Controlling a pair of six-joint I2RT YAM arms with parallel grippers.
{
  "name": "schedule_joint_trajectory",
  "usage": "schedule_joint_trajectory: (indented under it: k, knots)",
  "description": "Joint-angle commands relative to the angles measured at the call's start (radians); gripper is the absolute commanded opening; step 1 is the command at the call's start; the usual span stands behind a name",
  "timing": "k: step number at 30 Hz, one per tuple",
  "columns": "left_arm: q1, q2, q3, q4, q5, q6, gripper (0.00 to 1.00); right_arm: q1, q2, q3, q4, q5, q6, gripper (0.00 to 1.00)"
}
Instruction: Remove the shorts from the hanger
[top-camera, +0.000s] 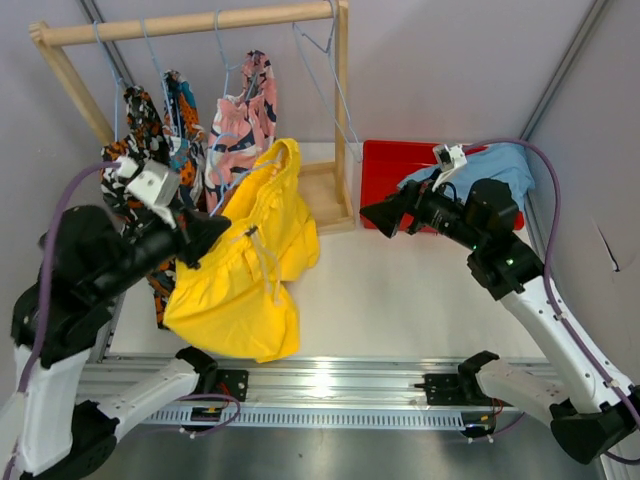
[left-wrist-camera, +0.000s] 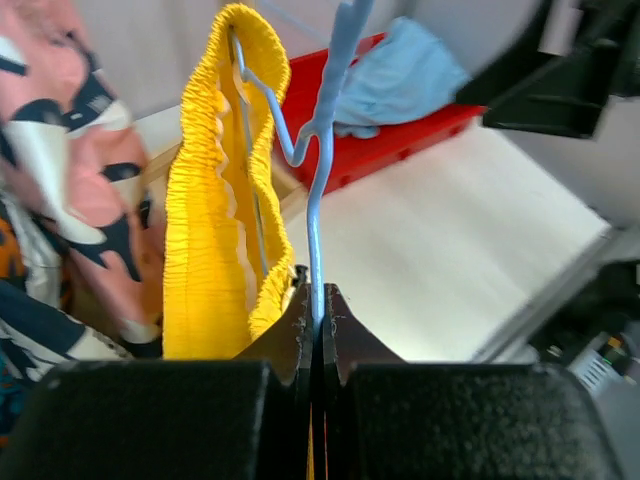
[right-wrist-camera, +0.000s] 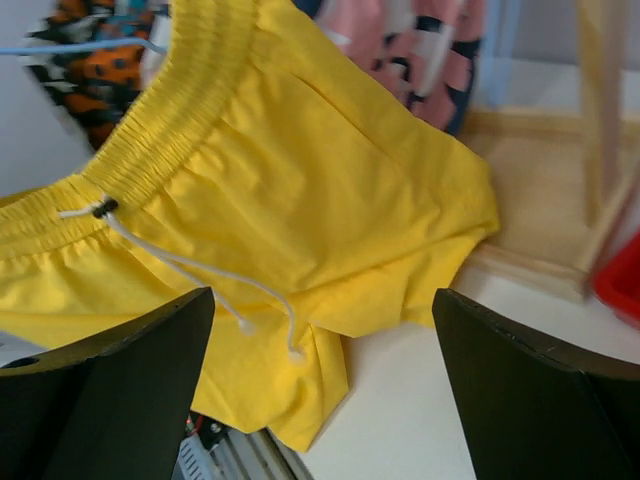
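My right gripper grips the side of the shorts near the waistband's end (top-camera: 292, 166) next, away from my left gripper, to pull the yellow shorts (top-camera: 245, 270) off the hanger.
My left gripper (top-camera: 215, 232) (left-wrist-camera: 316, 300) is shut on the wire of a light blue hanger (left-wrist-camera: 315, 200), off the rail. The bright yellow shorts (top-camera: 245, 270) (left-wrist-camera: 205, 230) hang by the waistband from this hanger, and their lower part hangs in the air above the table. My right gripper (top-camera: 378, 215) (right-wrist-camera: 322, 300) is open and empty, a little right of the yellow shorts (right-wrist-camera: 290, 170) and facing them. The pink printed shorts (top-camera: 245, 125), teal-orange shorts (top-camera: 183, 120) and orange-black-white shorts (top-camera: 135, 130) hang on the wooden rack (top-camera: 200, 22). The light blue shorts (top-camera: 505, 165) lie in a red tray (top-camera: 385, 170).
An empty blue hanger (top-camera: 330, 70) hangs at the rack's right end. The rack's upright post and wooden base (top-camera: 325, 195) stand between the yellow shorts and the red tray. A metal rail (top-camera: 330, 385) runs along the near table edge.
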Motion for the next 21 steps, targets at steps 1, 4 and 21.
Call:
schedule_joint_trajectory:
  k: [1,4,21]
  knots:
    - [-0.008,-0.055,0.039,0.045,0.253,-0.036,0.00,0.027,-0.029,0.055,0.088,-0.200,-0.001,0.99]
    - [-0.048,-0.080,0.074,0.055,0.266,-0.066,0.00,0.059,-0.032,0.072,0.095,-0.168,-0.003,1.00]
    - [-0.095,-0.118,0.120,0.136,0.416,-0.178,0.00,0.234,0.061,0.130,0.121,0.001,-0.079,1.00]
